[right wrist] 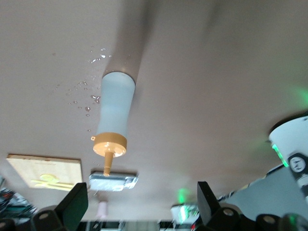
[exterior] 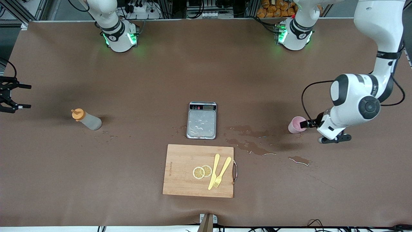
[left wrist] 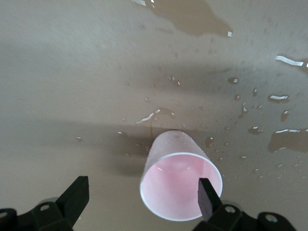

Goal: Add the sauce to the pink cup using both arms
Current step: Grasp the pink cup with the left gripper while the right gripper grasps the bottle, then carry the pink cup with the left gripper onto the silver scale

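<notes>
The left gripper grabs the pink cup by its rim [exterior: 303, 119] [left wrist: 214, 168] next, ready for the sauce.
The sauce bottle [exterior: 86, 119], whitish-grey with an orange cap, stands on the table toward the right arm's end. My right gripper [exterior: 29, 96] is open and empty, apart from the bottle, at that end's table edge. In the right wrist view the bottle [right wrist: 114, 113] stands well ahead of the open gripper [right wrist: 140, 204]. The pink cup [exterior: 296, 124] stands upright toward the left arm's end. My left gripper [exterior: 308, 123] is open right beside it. In the left wrist view the cup [left wrist: 180, 185] sits with one finger [left wrist: 207, 195] of the open gripper [left wrist: 142, 197] over its mouth and the other outside it.
A steel scale [exterior: 201, 120] with water drops sits mid-table. A wooden cutting board [exterior: 183, 161] nearer the front camera carries two lemon slices [exterior: 202, 171] and a yellow fork and knife [exterior: 219, 171]. Spilled liquid [exterior: 249, 146] lies between the scale and the cup.
</notes>
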Motion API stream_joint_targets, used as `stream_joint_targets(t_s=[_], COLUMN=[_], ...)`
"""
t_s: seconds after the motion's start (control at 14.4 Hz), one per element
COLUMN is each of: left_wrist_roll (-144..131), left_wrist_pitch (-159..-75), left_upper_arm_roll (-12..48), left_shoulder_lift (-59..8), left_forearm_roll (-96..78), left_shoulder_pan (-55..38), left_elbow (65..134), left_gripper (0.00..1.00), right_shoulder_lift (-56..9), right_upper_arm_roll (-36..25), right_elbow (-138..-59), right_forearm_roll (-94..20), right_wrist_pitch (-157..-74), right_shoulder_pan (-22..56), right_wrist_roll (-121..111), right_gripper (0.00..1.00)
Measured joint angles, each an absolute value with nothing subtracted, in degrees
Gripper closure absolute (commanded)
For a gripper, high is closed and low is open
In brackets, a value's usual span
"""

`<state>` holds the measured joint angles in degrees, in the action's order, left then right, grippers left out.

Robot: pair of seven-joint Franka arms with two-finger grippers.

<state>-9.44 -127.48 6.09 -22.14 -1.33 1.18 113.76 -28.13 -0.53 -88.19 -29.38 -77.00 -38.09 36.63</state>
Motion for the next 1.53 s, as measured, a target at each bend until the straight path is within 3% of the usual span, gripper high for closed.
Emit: stream_joint_targets(t_s=[0.49,0.56,0.63,0.7,0.97,1.53], left_wrist_roll=[-9.3,-9.3,-9.3,-9.3,-9.6,-11.5], left_wrist_pitch=[-127.6,-127.6,-127.7,-127.7,-128.6,-130.4], left_upper_arm_roll=[6.2,6.2,6.3,6.3,6.3,6.3], left_shoulder_lift=[-23.4,-23.7,-24.0,-24.2,-24.4,-25.3], left_forearm_roll=[-1.0,0.2,2.0,3.3,3.9,5.0], left_shoulder_pan=[1.0,0.7,0.4,0.3,-0.3,-1.6], left_elbow=[114.4,114.5,114.5,114.4,114.4,114.0], left_gripper=[0.00,0.08,0.44,0.99,1.00,1.00], right_shoulder_lift=[-39.6,-40.6,-41.6,-42.8,-46.8,-49.0], right_upper_arm_roll=[-0.5,-0.5,-0.5,-0.5,-0.5,0.4], right_elbow=[-88.1,-88.1,-88.1,-88.1,-88.1,-88.5], right_forearm_roll=[-38.3,-39.2,-40.0,-41.0,-44.4,-46.4], right_wrist_pitch=[-78.2,-78.2,-78.2,-78.2,-78.7,-79.7], right_shoulder_pan=[-39.6,-39.9,-40.4,-40.8,-41.7,-41.0], right_wrist_roll=[37.8,37.9,37.9,37.9,37.8,33.8], right_gripper=[0.00,0.00,0.00,0.00,0.00,0.00])
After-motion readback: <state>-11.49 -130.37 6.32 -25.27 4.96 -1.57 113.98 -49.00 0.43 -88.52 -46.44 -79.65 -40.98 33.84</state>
